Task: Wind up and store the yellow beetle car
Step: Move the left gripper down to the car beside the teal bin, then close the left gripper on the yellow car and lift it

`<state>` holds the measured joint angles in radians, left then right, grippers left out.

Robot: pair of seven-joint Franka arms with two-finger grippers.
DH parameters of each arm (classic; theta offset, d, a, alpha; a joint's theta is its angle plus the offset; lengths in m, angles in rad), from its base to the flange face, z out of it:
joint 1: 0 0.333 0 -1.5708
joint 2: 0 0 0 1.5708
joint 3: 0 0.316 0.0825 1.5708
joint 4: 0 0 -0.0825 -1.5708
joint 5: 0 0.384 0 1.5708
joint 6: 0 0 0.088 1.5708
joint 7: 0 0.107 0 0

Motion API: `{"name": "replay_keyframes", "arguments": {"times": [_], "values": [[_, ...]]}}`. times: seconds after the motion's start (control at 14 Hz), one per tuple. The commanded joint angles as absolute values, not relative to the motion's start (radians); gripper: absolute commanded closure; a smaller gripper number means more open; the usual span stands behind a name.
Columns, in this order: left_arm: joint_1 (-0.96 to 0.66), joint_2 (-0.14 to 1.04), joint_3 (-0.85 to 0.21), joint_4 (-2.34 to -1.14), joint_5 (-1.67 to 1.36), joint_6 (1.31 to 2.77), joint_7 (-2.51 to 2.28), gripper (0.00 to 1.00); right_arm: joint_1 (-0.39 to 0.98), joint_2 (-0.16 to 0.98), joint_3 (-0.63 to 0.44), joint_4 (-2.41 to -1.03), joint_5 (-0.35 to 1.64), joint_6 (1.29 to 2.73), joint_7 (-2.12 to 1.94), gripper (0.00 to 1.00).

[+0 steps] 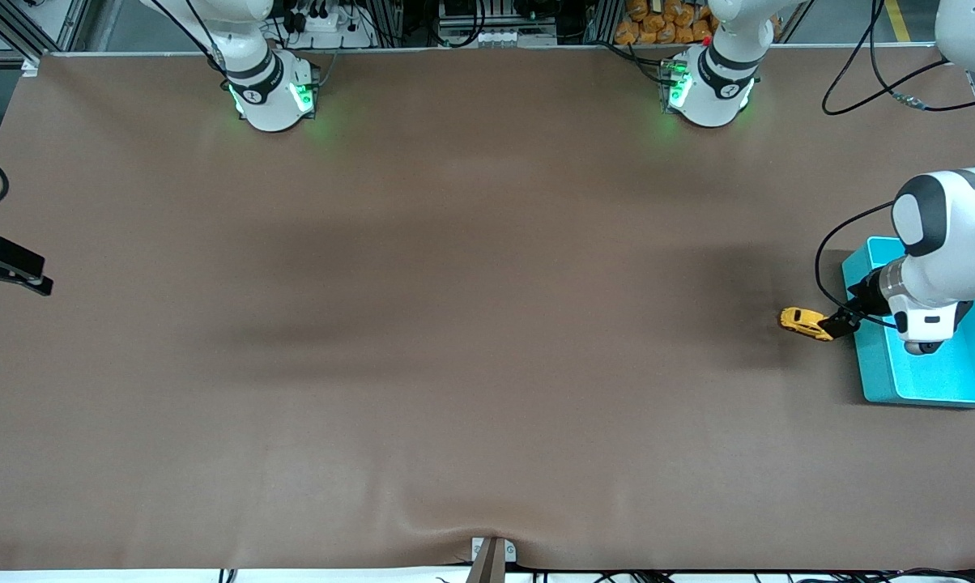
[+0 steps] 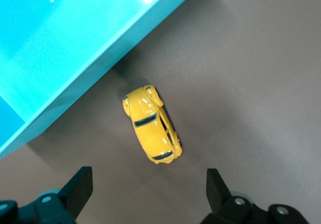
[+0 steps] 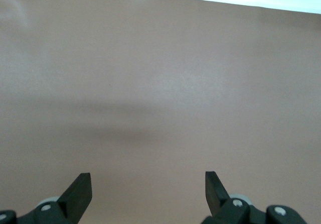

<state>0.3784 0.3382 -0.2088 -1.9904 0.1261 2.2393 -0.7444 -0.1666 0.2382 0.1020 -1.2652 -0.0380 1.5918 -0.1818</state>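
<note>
My left gripper takes hold of the yellow beetle car by its cabin sides next, to store the car in the turquoise bin [image 1: 870, 356] [image 2: 75, 43].
The yellow beetle car [image 1: 806, 322] stands on the brown table, close beside the turquoise bin [image 1: 870, 356], on the bin's side toward the right arm's end. In the left wrist view the car [image 2: 151, 124] lies clear of the jaws, next to the bin's wall [image 2: 85, 58]. My left gripper [image 1: 840, 324] hovers open and empty over the car's end nearest the bin; in its own view the left gripper [image 2: 149, 189] has nothing between its jaws. My right gripper [image 1: 11, 267] waits open and empty at the right arm's end of the table, and the right gripper [image 3: 148, 189] faces bare table.
The bin looks empty where it shows. A black cable [image 1: 819, 259] loops from the left arm over the table near the car. The table cover has a raised fold [image 1: 487, 530] at the edge nearest the front camera.
</note>
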Motion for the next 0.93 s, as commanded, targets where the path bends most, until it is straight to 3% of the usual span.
{"name": "replay_keyframes", "arguments": {"times": [0.0, 0.21, 0.86], "values": [[0.394, 0.362, -0.207, -1.978, 0.14, 2.273, -0.9, 0.0, -0.166, 0.198, 0.103, -1.273, -0.041, 1.575, -0.156, 0.0], [0.42, 0.407, -0.209, -1.921, 0.144, 2.275, -1.133, 0.0, -0.167, 0.176, 0.101, -1.276, -0.04, 1.574, -0.12, 0.0], [0.408, 0.436, -0.215, -1.976, 0.15, 2.287, -1.151, 0.0, -0.153, 0.077, 0.098, -1.385, -0.043, 1.583, -0.094, 0.0]]}}
